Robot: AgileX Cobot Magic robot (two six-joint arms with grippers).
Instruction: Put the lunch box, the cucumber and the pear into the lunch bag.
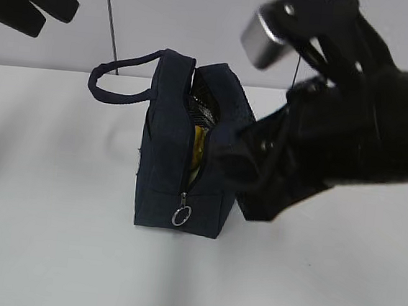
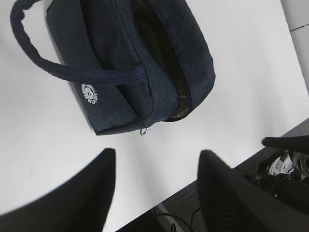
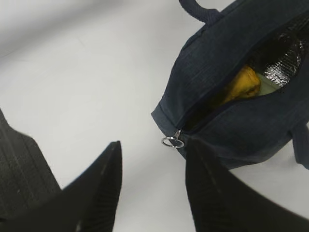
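My right gripper grabs the metal zipper pull by its free-hanging ring [image 1: 181, 216] next, since the slider [image 1: 183, 195] sits close against the bag's fabric.
The navy lunch bag [image 1: 167, 157] stands mid-table with its top zipper open and its ring pull [image 1: 180, 216] hanging at the near end. The yellow pear [image 3: 239, 87] lies inside against the silvery lining [image 3: 285, 58], with a pale green patch [image 3: 265, 87] beside it that may be the lunch box lid. The cucumber is hidden. My right gripper [image 3: 153, 150] is open and empty, raised high above the table, its fingers not yet at the ring pull [image 3: 173, 142]. My left gripper [image 2: 157, 159] is open and empty, raised up and away from the bag [image 2: 120, 58].
The right arm [image 1: 336, 137] fills the right of the exterior view and hides the bag's right side. One bag handle [image 1: 117, 79] sticks out to the left. The white table's edge [image 2: 227, 166] shows, with cables and floor below it.
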